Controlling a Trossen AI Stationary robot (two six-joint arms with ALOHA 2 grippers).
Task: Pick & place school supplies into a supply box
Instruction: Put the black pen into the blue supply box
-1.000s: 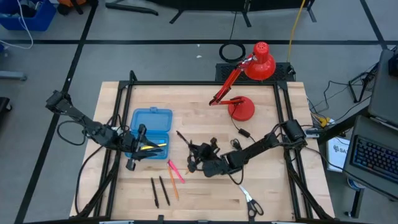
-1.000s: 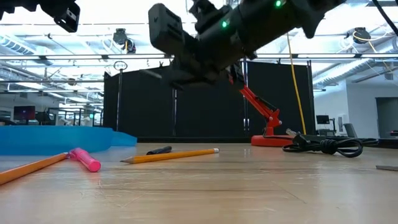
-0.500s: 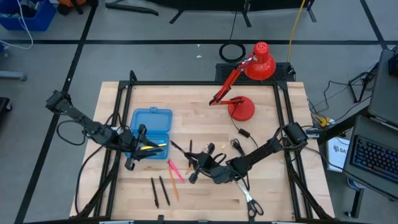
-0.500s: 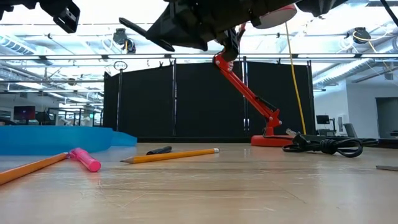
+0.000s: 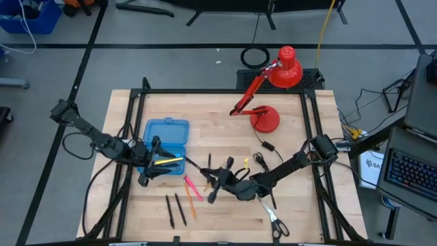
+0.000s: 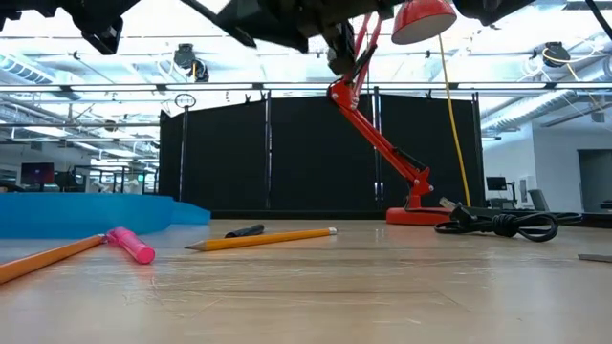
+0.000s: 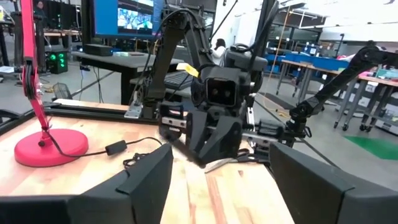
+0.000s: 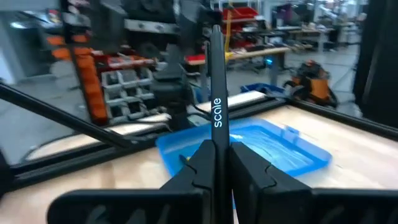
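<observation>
My left gripper is going to grab the black pen next by its loose end point(image 5: 188, 159), so that the pen can go into the blue supply box point(image 5: 166, 139).
The blue supply box point(image 5: 166, 139) lies open at the table's left. A yellow pencil point(image 5: 172, 161) lies in its near right part, touched by no finger. My left gripper point(image 7: 217, 186) stands open just over that spot point(image 5: 158, 164), with nothing between its fingers. My right gripper point(image 5: 210, 179) hovers mid-table, shut on a black pen point(image 8: 216, 74) that points at the box. A pink marker point(image 5: 188, 186), an orange pencil point(image 5: 193, 205), two black pens point(image 5: 174, 210) and the scissors point(image 5: 274, 219) lie flat on the wood. My right gripper pinches the black pen's lower shaft point(image 8: 216, 134) between its two fingers point(image 8: 202, 165). The pen runs along the fingers and sticks out ahead of them, toward the table's left. It is lifted clear of the table.
A red desk lamp point(image 5: 265, 119) stands at the far right, and its black cable point(image 5: 263, 160) lies coiled just behind my right arm. In the low view a yellow pencil point(image 6: 263, 239) and a short black piece point(image 6: 244, 230) lie mid-table. Black frame rails point(image 5: 311, 137) run along the table's sides.
My left gripper has stayed open over the box, and the yellow pencil lies free in it. My right gripper has risen with the black pen, shifted a little toward the near edge, and tipped up, so the pen points at the box.
</observation>
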